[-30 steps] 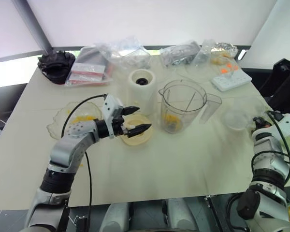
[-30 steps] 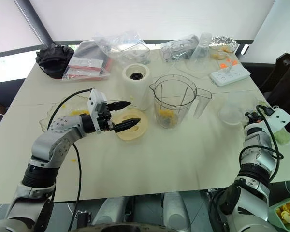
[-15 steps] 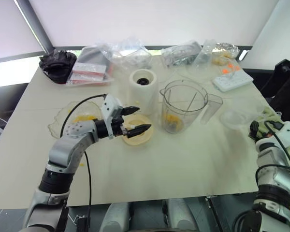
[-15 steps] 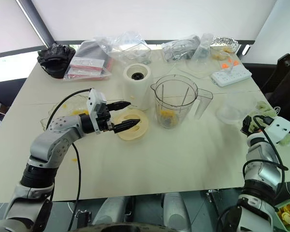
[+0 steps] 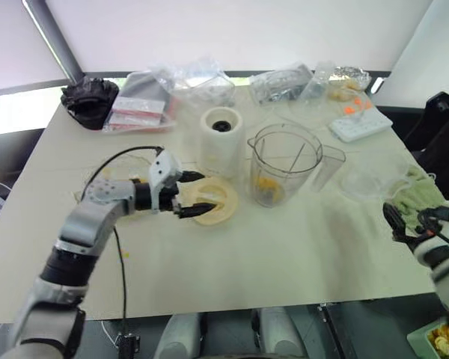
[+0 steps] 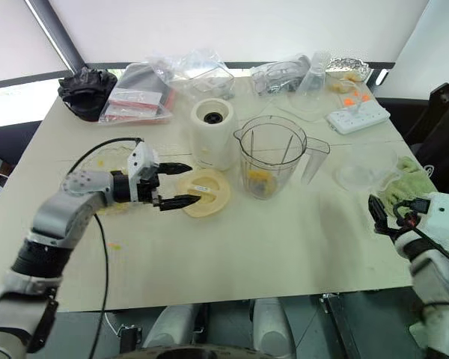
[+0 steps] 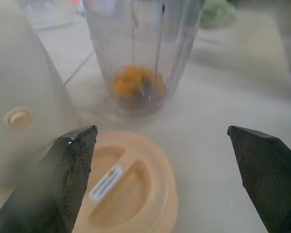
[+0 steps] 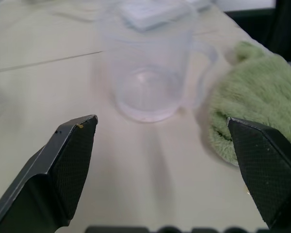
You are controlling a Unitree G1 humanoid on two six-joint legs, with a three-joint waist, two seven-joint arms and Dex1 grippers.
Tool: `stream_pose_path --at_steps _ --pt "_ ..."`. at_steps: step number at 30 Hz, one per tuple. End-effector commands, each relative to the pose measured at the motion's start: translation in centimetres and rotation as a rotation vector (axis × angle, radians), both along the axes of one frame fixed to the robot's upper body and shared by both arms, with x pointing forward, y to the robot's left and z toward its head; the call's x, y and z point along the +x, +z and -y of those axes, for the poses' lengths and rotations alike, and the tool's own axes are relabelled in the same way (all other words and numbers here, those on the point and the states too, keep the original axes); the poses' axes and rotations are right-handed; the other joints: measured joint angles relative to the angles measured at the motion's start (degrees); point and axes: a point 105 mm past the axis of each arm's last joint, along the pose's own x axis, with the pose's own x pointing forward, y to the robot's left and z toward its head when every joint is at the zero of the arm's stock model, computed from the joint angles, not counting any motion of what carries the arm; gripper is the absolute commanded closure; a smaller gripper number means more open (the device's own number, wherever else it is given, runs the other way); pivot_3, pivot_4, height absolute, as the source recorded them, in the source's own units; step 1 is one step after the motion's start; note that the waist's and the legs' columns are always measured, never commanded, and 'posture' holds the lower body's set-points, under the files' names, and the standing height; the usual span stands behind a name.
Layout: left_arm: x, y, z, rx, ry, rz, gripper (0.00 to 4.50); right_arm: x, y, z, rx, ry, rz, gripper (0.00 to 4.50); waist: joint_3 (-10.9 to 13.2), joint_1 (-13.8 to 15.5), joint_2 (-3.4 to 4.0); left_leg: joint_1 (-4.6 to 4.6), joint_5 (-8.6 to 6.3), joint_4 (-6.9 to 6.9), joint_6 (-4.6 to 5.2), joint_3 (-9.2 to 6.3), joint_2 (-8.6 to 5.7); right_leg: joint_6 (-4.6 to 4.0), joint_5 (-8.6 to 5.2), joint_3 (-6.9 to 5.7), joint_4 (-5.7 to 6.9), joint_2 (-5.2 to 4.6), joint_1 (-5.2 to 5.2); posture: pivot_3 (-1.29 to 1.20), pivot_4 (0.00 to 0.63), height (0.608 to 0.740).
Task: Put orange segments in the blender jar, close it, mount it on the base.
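Note:
The left gripper should next grab the cream lid by its narrow bar between its two hollows, because the lid is wider than the gripper's open fingers.
The clear blender jar [image 5: 283,163] stands upright mid-table without a lid, with orange segments [image 7: 133,82] at its bottom. The white base [image 5: 221,137] stands just to its left. A flat cream lid [image 6: 205,193] lies in front of the base. My left gripper [image 6: 190,184] is open and points right, its fingertips over the lid, with nothing held between them. More orange segments lie in a wavy clear bowl [image 6: 103,159], partly hidden by my left arm. My right gripper [image 6: 378,217] is open and holds nothing, near the table's right edge and short of a small clear cup [image 8: 145,82].
A green cloth [image 8: 254,121] lies right of the cup. A white power strip [image 5: 358,122] is at the back right. Plastic bags [image 5: 198,86] and a black bundle [image 5: 88,99] line the far edge. Bare tabletop lies in front of the jar.
My right hand has drawn back from the small cup toward the near right edge. My left gripper has slid left.

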Motion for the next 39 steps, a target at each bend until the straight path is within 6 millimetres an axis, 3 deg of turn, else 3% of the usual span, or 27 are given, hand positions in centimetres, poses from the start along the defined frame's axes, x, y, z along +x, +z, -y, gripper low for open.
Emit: stream_pose_path --at_steps 1,4,7,10,12,16,20,33,39 --pt "0.5 1.0 -0.6 0.072 -0.081 0.041 0.0 -1.8 3.3 -3.0 -0.063 0.215 0.006 0.05 0.0 0.18 -0.11 -0.02 0.0 0.03 0.0 -0.01 0.0 0.13 -0.09 0.0 0.0 -0.01 0.0 0.0 0.15 0.74" --pt "1.5 1.0 -1.1 0.137 -0.125 0.032 0.0 -3.5 4.6 -4.6 -0.11 0.336 -0.021 0.05 -0.02 0.35 -0.24 -0.01 -0.01 0.01 -0.01 -0.05 0.04 0.14 -0.1 -0.06 -0.09 -0.02 0.05 0.0 0.15 0.74" --pt "3.4 1.0 -0.6 0.17 -0.153 0.077 0.77 -4.2 5.4 -6.2 -0.102 0.405 -0.018 0.0 0.03 0.53 -0.34 -0.08 -0.01 -0.01 -0.01 -0.07 0.04 0.1 -0.08 -0.09 -0.14 -0.02 0.03 0.0 0.15 0.74" --pt "4.9 0.3 0.2 0.182 -0.174 0.087 2.28 -4.4 5.6 -7.9 -0.112 0.45 -0.004 0.0 0.08 1.22 -0.45 -0.11 -0.01 0.01 0.0 -0.06 -0.01 0.05 -0.02 -0.09 -0.16 -0.06 0.03 0.0 0.15 0.74" --pt "5.6 -0.5 0.4 0.214 -0.184 0.088 2.28 -4.4 5.7 -8.7 -0.121 0.465 0.001 0.0 0.11 1.37 -0.52 -0.11 -0.02 0.0 0.0 -0.04 -0.01 0.03 0.0 -0.09 -0.18 -0.07 0.02 0.0 0.15 0.74" --pt "6.2 -2.8 1.0 0.311 -0.226 0.058 2.28 -4.9 5.0 -7.9 -0.115 0.434 0.013 0.0 0.15 1.58 -0.61 -0.27 -0.03 -0.01 0.03 -0.03 -0.04 0.07 0.0 -0.15 -0.18 -0.03 -0.06 0.0 0.15 0.74" --pt "6.6 -4.0 1.3 0.381 -0.232 0.07 2.28 -5.0 5.0 -8.4 -0.131 0.439 0.018 0.0 0.15 1.59 -0.62 -0.79 -0.03 0.17 0.04 -0.04 -0.07 0.3 0.13 -0.15 -0.06 -0.03 -0.53 0.0 0.15 0.74" --pt "8.0 -5.8 3.3 0.463 -0.145 0.139 2.28 -5.1 5.5 -9.9 -0.166 0.433 0.032 0.0 0.14 1.6 -0.65 -0.97 -0.03 0.43 0.04 -0.03 -0.08 0.4 0.21 -0.16 0.12 -0.02 -0.69 0.0 0.15 0.74" --pt "7.6 -7.3 4.5 0.519 -0.157 0.072 2.28 -4.7 5.8 -10.1 -0.182 0.427 0.032 0.0 0.13 1.61 -0.67 -0.98 -0.04 0.66 0.05 -0.04 -0.08 0.44 0.24 -0.18 0.14 -0.01 -0.59 0.0 0.15 0.74"
